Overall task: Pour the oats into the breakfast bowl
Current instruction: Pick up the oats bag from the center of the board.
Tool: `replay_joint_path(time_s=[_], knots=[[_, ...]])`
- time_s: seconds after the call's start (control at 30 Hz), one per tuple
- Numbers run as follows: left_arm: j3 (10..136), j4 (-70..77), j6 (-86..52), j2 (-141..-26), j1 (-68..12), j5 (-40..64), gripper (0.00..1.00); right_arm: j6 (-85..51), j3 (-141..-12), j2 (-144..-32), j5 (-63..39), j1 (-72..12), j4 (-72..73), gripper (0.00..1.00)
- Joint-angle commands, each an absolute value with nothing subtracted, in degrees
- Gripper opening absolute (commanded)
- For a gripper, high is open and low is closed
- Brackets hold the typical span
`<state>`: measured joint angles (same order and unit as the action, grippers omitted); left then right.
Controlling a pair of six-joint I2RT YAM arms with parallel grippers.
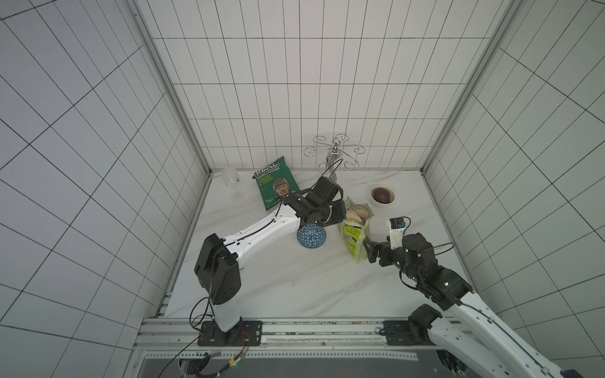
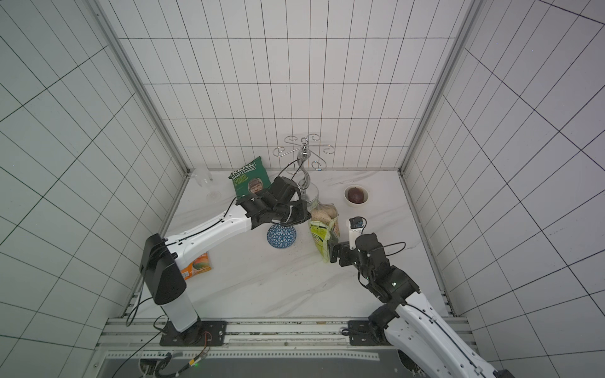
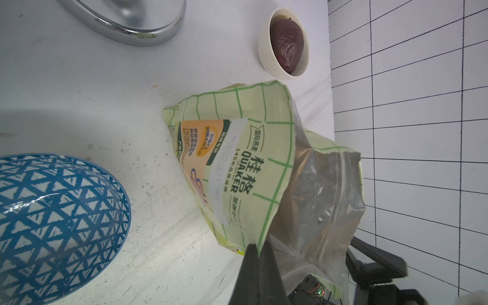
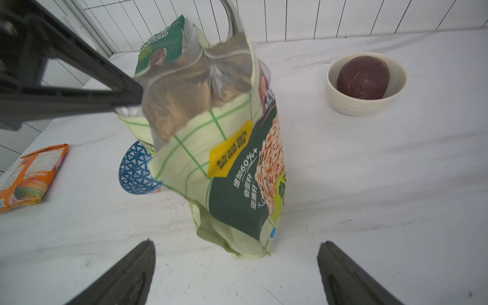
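The torn-open top should stay free to pour, so my right gripper should hold the oats' pouch (image 1: pixel 355 235) by its side edge.
The oats' lime-green pouch (image 1: pixel 355 235) (image 2: pixel 322 235) stands upright mid-table with its top torn open. Pale oats (image 1: pixel 355 214) (image 2: pixel 322 214) show inside it. My left gripper (image 1: pixel 342 212) (image 3: pixel 260 247) is shut on the pouch's (image 3: pixel 237 163) upper edge, on the bowl side. The breakfast bowl (image 1: pixel 311 236) (image 2: pixel 281 237) (image 3: pixel 52 216) sits just left of the pouch, partly under the left wrist; only its blue-and-white triangle pattern shows. My right gripper (image 1: pixel 368 250) (image 4: pixel 237 244) stands open, low beside the pouch (image 4: pixel 224 163), with neither finger touching it.
A dark green crisp bag (image 1: pixel 276 183) lies at the back. A chrome hook stand (image 1: pixel 334 157) rises behind the pouch. A cream bowl (image 1: pixel 373 201) holding something dark red sits at the back right. A wine glass (image 1: pixel 234 183) stands back left, and an orange packet (image 2: pixel 196 265) lies near the left arm.
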<state>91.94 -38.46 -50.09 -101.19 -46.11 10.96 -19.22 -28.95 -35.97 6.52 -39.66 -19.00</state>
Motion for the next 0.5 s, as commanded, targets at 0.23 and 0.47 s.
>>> replay_joint_path(time_s=[0.23,0.47], knots=[[94.3,-39.0,-48.8,-101.8,-45.1,10.5,0.0,-17.2,-11.3,-44.5,19.4,-47.2,15.9,0.99],[95.2,-39.8,-48.4,-102.7,-44.8,11.5,0.0,-12.4,-7.1,-57.4,18.7,-49.3,34.7,0.99]])
